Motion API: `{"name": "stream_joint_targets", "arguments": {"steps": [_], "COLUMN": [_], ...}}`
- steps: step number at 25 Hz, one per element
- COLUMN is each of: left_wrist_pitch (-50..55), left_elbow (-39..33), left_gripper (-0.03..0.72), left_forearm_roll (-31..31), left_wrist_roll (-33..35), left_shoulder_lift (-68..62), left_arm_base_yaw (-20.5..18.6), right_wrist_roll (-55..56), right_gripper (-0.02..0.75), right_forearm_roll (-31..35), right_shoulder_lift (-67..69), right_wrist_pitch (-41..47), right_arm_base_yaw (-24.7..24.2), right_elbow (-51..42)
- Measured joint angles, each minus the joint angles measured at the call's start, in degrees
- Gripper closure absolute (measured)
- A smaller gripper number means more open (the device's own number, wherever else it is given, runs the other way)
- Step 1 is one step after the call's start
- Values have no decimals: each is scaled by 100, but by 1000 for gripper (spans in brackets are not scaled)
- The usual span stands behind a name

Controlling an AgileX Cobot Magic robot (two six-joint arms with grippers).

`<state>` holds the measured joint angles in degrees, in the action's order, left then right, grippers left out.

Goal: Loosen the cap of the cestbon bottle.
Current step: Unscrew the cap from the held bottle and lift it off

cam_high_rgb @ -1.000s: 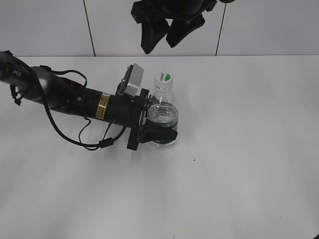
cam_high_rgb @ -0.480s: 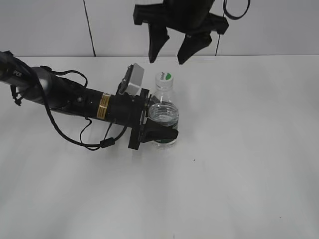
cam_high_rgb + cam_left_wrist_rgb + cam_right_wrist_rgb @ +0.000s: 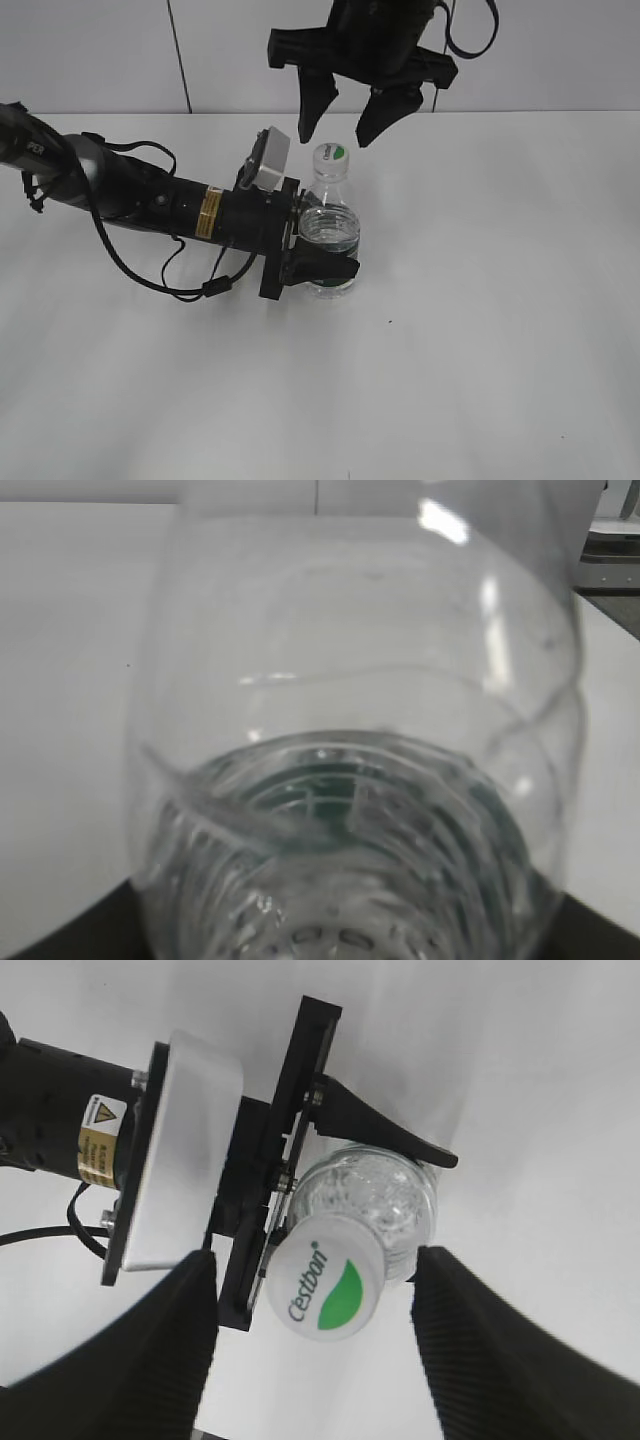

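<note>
Next, my right gripper grabs the cap by its round side to loosen the white cap of the cestbon bottle.
The clear cestbon bottle stands upright on the white table. Its white cap with the green leaf mark is on. My left gripper is shut on the bottle's lower body from the left. In the left wrist view the bottle fills the frame and the fingers show at the bottom corners. My right gripper hangs open just above the cap, one finger on each side, touching nothing. In the right wrist view the cap lies between the open fingers, with the bottle's shoulder beyond it.
The white table spreads in front and to the right. A tiled wall stands behind. My left arm and its looped cable lie across the left side.
My right gripper has come down from the top edge, now straddling the space just above the cap. The left gripper and the bottle have not moved.
</note>
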<state>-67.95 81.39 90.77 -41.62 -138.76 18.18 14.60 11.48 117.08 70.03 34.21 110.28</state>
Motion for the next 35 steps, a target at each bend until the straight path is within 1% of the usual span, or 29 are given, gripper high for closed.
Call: {"name": "stream_joint_targets", "arguments": {"steps": [21, 31, 35], "left_wrist_pitch": [22, 27, 38], "left_elbow": [0, 0, 0], "left_gripper": [287, 287, 287], "left_forearm_roll": [-28, -28, -33], "left_wrist_roll": [0, 0, 0], "left_shoulder_lift": [0, 0, 0], "left_arm_base_yaw": [0, 5, 10], "right_wrist_roll": [-65, -83, -83], "right_gripper": [274, 309, 357], "right_forearm_roll": [-74, -116, -103], "right_shoulder_lift": [144, 149, 149], "right_wrist_pitch": [0, -11, -11], "right_arm_base_yaw": [0, 0, 0], "right_elbow": [-12, -188, -188]}}
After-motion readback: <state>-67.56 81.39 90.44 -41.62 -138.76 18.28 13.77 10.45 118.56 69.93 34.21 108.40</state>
